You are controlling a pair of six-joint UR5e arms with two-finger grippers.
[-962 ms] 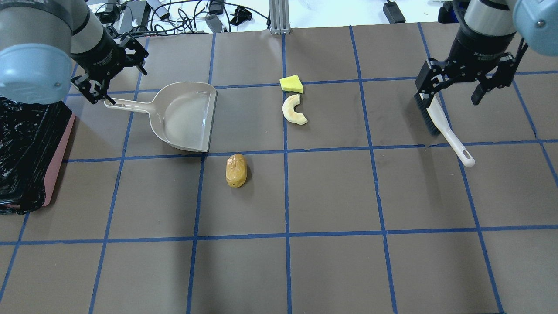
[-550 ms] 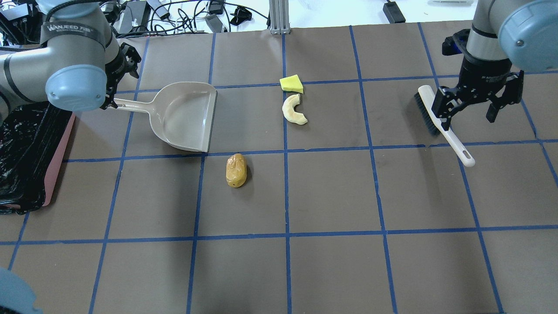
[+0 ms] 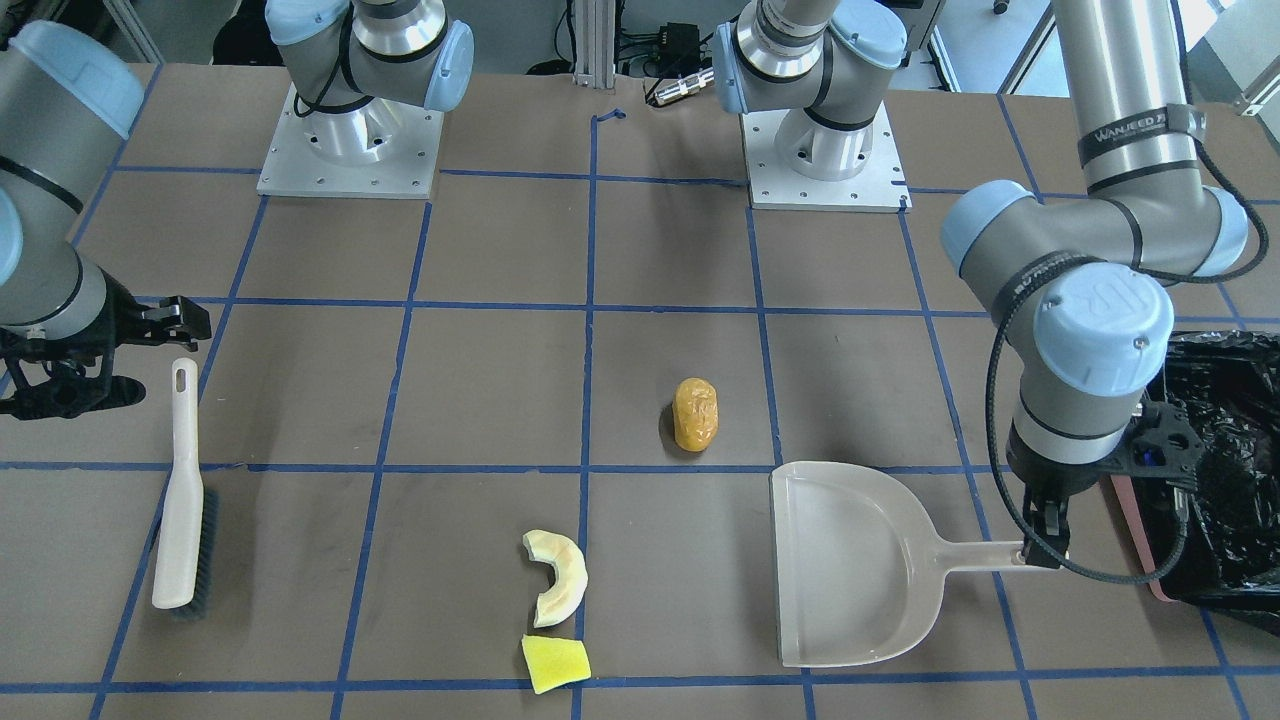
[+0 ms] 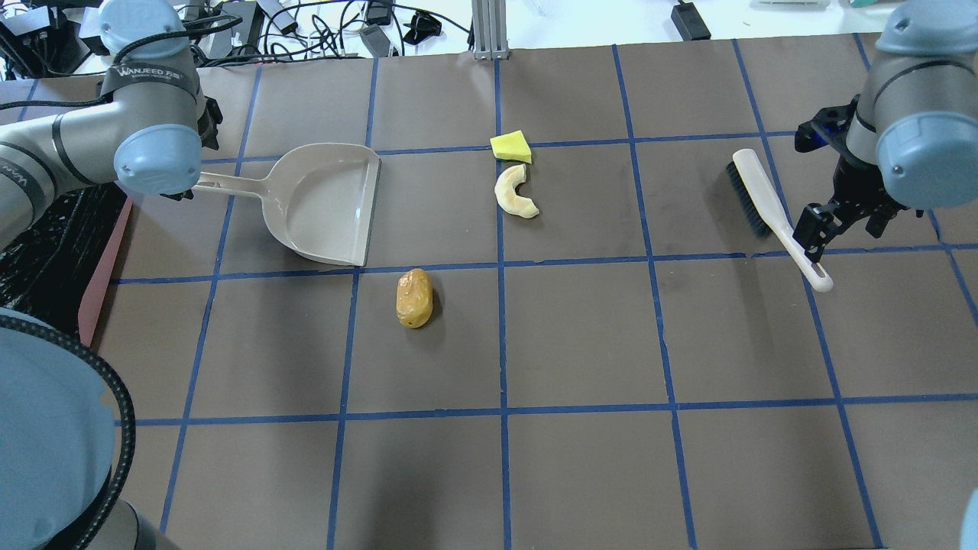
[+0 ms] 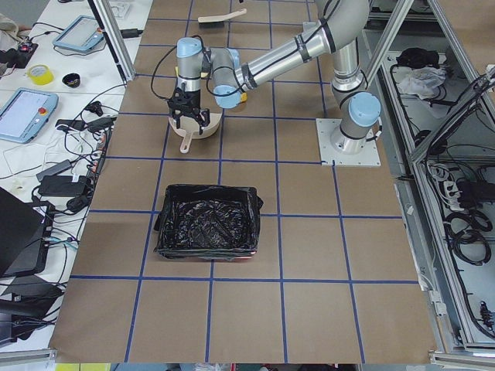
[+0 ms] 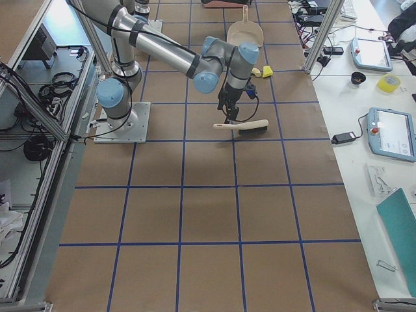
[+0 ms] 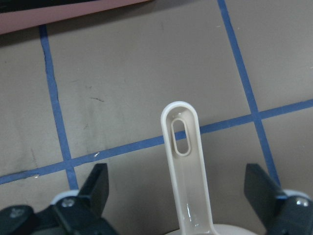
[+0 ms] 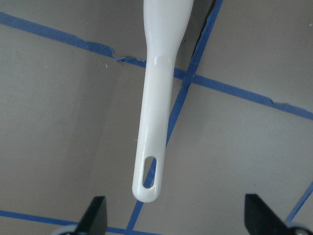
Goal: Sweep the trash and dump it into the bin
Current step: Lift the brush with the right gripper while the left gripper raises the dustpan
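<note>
My left gripper's fingers are still higher than the handle, so it is too early to close on the beige dustpan's handle (image 3: 986,556) (image 7: 183,166); moving lower comes first.
The trash lies loose on the table: an amber oval (image 4: 414,297) (image 3: 696,413), a cream crescent (image 4: 516,192) (image 3: 555,577) and a yellow wedge (image 4: 511,147) (image 3: 556,662). The pink bin (image 4: 98,276) with its black bag (image 3: 1220,470) stands on the left part of the table. My left gripper (image 3: 1040,545) is open, its fingers (image 7: 95,188) on either side of the beige dustpan's handle (image 7: 183,166). My right gripper (image 4: 840,225) is open over the end of the white brush's handle (image 8: 156,112).
The dustpan (image 4: 328,202) lies flat, its mouth towards the trash. The brush (image 4: 764,198) lies on the table at the right, bristles down. Both arm bases (image 3: 350,150) stand at the robot's side of the table. Cables lie beyond the far edge.
My right gripper has moved from the brush head along the handle to its end. My left arm has swung over the dustpan handle and now hides the gripper from above.
</note>
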